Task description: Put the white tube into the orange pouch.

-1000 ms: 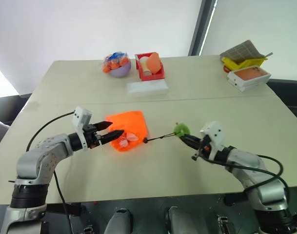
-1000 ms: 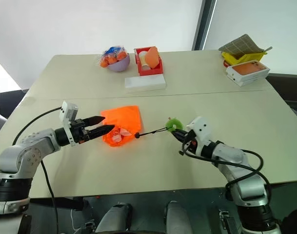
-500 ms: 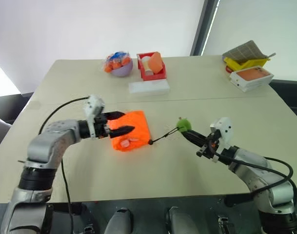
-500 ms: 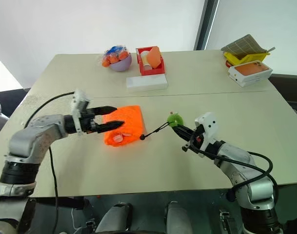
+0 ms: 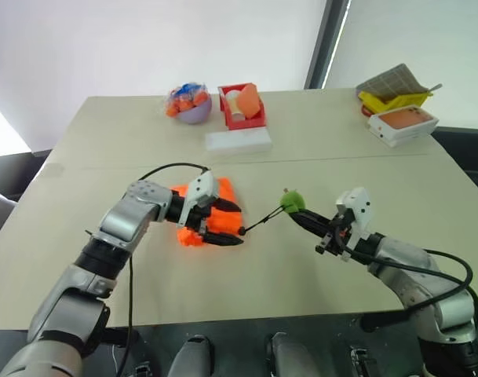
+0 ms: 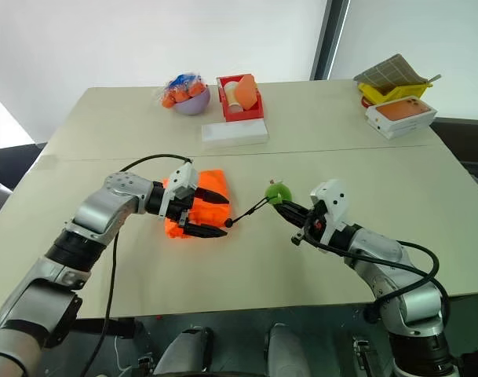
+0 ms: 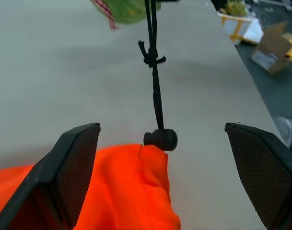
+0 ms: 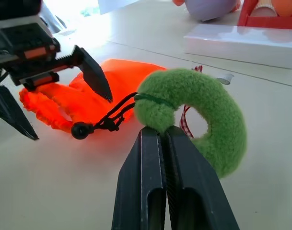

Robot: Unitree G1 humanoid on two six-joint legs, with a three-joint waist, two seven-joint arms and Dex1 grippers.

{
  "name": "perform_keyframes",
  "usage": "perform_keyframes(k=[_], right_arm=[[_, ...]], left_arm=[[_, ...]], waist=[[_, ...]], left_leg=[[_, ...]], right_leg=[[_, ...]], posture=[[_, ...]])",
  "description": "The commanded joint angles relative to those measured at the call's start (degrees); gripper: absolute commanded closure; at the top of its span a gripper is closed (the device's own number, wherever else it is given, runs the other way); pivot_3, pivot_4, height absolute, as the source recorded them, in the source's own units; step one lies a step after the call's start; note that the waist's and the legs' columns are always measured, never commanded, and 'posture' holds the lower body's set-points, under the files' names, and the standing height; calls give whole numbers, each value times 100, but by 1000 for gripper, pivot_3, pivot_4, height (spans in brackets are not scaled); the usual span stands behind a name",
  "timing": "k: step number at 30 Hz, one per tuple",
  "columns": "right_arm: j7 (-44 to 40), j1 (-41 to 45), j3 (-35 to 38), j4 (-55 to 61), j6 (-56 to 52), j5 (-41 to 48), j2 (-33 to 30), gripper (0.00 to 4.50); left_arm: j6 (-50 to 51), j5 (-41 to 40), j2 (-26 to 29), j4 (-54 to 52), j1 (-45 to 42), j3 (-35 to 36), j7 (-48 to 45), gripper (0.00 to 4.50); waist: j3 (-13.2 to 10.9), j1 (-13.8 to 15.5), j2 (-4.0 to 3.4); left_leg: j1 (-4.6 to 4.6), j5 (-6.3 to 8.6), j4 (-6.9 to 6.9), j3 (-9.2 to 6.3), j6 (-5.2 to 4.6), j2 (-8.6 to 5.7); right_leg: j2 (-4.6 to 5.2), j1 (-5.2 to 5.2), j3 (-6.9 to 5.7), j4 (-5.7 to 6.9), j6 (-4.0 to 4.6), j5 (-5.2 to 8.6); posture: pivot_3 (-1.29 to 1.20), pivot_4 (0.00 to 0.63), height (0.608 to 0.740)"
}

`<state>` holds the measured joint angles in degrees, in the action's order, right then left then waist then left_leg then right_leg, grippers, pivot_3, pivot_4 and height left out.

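I should take hold of the orange pouch's black cord by the bead point(image 5: 242, 231) point(image 7: 161, 139) with my left gripper next. That will get the pouch ready for the white tube.
The orange pouch point(image 5: 221, 192) lies on the table left of centre, its mouth toward the front. My left gripper point(image 5: 228, 224) hovers open over that mouth end, one finger on either side of the fabric. In the left wrist view the open fingers point(image 7: 76, 160) frame the pouch point(image 7: 112, 196) and the cord's black bead point(image 7: 161, 139). The black cord point(image 5: 262, 220) runs taut to the round green pull point(image 5: 292, 201). My right gripper point(image 5: 299, 216) is shut on that pull point(image 8: 198, 115), holding it above the table. The white tube is in the red tray.
At the table's far side stand a purple bowl of wrapped orange items point(image 5: 189, 106), a red tray point(image 5: 241, 118) and a long flat white box point(image 5: 237, 141). At the far right are a white box with an orange top point(image 5: 401, 122) and a yellow tray point(image 5: 388, 100).
My left gripper has swung right from beside the pouch to over its mouth end and has rolled, staying open. The right gripper keeps hold of the green pull, barely moved.
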<state>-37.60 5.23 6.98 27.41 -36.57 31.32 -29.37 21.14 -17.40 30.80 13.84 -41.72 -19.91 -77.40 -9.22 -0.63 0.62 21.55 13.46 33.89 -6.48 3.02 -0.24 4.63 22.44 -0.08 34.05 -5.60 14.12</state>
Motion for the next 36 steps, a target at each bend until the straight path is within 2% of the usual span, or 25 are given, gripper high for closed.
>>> perform_keyframes(k=[1,9,10,12,18,19,26,31,34,35,36], right_arm=[[0,32,-15,310,118,71,-50,4500],[54,93,-104,352,155,65,-7,4500],[60,100,-112,350,158,63,-3,4500],[67,116,-128,347,163,61,4,4500],[91,174,-156,312,191,54,4,4500],[95,188,-157,300,198,49,3,4500],[116,246,-164,250,222,32,5,4500],[118,250,-189,233,228,44,19,4500],[107,282,-203,200,236,43,22,4500],[103,293,-205,189,239,44,22,4500],[100,304,-207,181,242,45,25,4500]], left_arm=[[-150,129,-138,265,-259,-65,-278,44],[-186,380,-319,690,-452,-118,-566,44],[-187,397,-334,715,-462,-110,-576,278],[-182,418,-354,743,-473,-97,-606,889],[-106,474,-350,755,-474,-101,-735,4120],[-101,485,-346,751,-470,-103,-738,4432],[-251,618,-404,820,-411,18,-484,4431],[336,184,-446,683,-450,343,-540,1885],[355,197,-465,765,-503,460,-379,289],[328,226,-447,793,-510,466,-383,67],[302,253,-414,803,-510,453,-424,67]], waist=[[0,-1,1],[-1,-4,1],[-1,-3,1],[-1,-2,1],[-1,-6,1],[-1,-6,1],[-1,-4,1],[-1,-10,1],[-1,-9,1],[-1,-8,1],[-1,-8,1]], left_leg=[[1,0,0,0,0,0],[0,0,0,-1,-2,0],[-1,0,1,-1,-2,0],[-1,0,1,-1,-2,0],[-1,0,1,-1,-2,0],[-2,0,1,-2,-2,0],[-2,0,1,-2,-3,0],[-3,0,1,-2,-3,0],[-4,0,1,-2,-3,0],[-4,0,2,-3,-3,0],[-5,0,2,-2,-3,0]], right_leg=[[0,0,0,0,0,0],[-2,1,0,4,-2,0],[-2,0,0,3,-2,0],[-1,-1,0,3,-2,0],[-2,-1,0,6,-3,0],[-2,-1,0,6,-3,0],[-2,-2,0,6,-3,0],[-3,-2,0,8,-4,0],[-3,-2,0,9,-5,0],[-3,-2,0,10,-5,0],[-3,-3,0,10,-5,-1]], posture=[[0,150,740],[0,150,740],[0,150,740],[0,150,740],[0,150,740],[0,150,740],[0,150,740],[0,150,740],[0,150,740],[0,150,740],[0,150,740]])
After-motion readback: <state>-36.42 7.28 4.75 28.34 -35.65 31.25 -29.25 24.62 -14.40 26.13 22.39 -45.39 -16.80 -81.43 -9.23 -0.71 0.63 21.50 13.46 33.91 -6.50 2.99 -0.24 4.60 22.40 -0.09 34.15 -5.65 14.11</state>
